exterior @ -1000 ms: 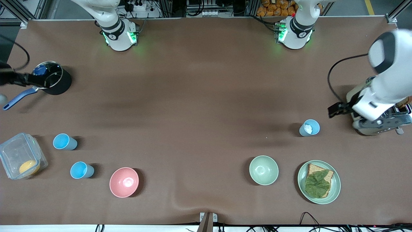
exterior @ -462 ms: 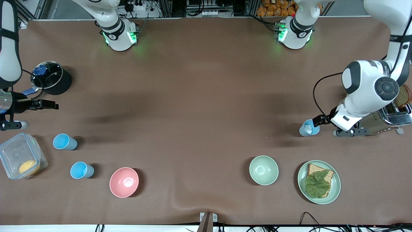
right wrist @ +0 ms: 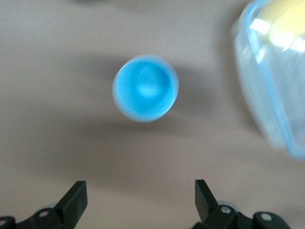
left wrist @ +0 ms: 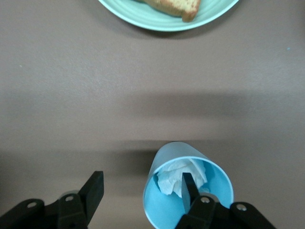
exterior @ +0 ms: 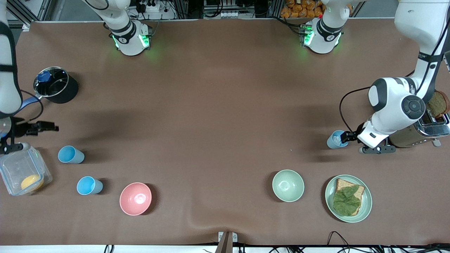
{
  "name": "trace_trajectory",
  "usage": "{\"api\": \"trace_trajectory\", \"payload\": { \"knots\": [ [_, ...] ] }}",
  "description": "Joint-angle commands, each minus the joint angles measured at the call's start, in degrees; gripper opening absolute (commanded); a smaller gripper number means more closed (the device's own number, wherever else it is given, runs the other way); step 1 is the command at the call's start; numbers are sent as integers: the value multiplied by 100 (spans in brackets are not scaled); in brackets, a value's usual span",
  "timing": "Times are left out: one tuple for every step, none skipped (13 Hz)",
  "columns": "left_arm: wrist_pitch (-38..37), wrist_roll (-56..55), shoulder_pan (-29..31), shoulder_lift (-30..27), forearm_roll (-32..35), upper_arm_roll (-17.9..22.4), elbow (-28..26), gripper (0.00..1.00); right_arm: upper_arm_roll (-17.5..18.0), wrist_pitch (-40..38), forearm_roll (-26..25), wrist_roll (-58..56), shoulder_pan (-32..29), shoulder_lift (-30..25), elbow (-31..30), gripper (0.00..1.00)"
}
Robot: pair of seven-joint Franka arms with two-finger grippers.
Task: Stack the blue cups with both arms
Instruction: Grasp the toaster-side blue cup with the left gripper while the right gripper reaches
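Observation:
My right gripper is going to grab an empty blue cup by its rim [exterior: 65, 147] next. Then I will stack that cup with the cup holding crumpled paper [exterior: 336, 139].
Three light-blue cups stand on the brown table. Two empty ones [exterior: 70, 154] [exterior: 89, 185] stand toward the right arm's end. The third cup [exterior: 336, 140] holds crumpled white paper and stands toward the left arm's end. My left gripper [exterior: 344, 136] is open at this cup. In the left wrist view one finger [left wrist: 187, 183] is inside the cup [left wrist: 167, 210] and the other is outside its wall, with my left gripper [left wrist: 143, 183] astride the rim. My right gripper [exterior: 52, 127] is open and empty in the air. Its wrist view shows an empty cup [right wrist: 145, 88] ahead of my right gripper [right wrist: 139, 187].
A clear container [exterior: 23, 170] with something orange stands beside the two cups, and shows in the right wrist view [right wrist: 276, 71]. There is also a black pot with a glass lid [exterior: 56, 85], a pink bowl [exterior: 135, 198], a pale green bowl [exterior: 288, 185], a green plate of bread [exterior: 348, 198] and a toaster [exterior: 427, 130].
My left gripper has come down to the paper-filled cup, one finger now inside it. My right gripper has moved from the pot toward the cup by the container.

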Motion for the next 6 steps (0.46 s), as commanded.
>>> {"api": "trace_trajectory", "payload": {
  "knots": [
    [201,200,116,188,-87,-17,-38,48,98,482,77,-617,-106,476,409,100],
    [201,235,125,224,-87,-25,-38,29,98,501,181,-635,-124,591,409,100],
    [201,235,117,241,-87,-25,-29,0,98,545,304,-635,-89,644,409,100],
    [201,235,90,233,-87,-43,-21,0,98,702,349,-644,-63,714,418,100],
    [201,227,73,207,-87,-60,-20,0,98,869,349,-653,-54,767,418,100],
    [184,148,55,163,-105,-130,-12,0,98,992,341,-662,-45,846,418,100]
  ]
}}
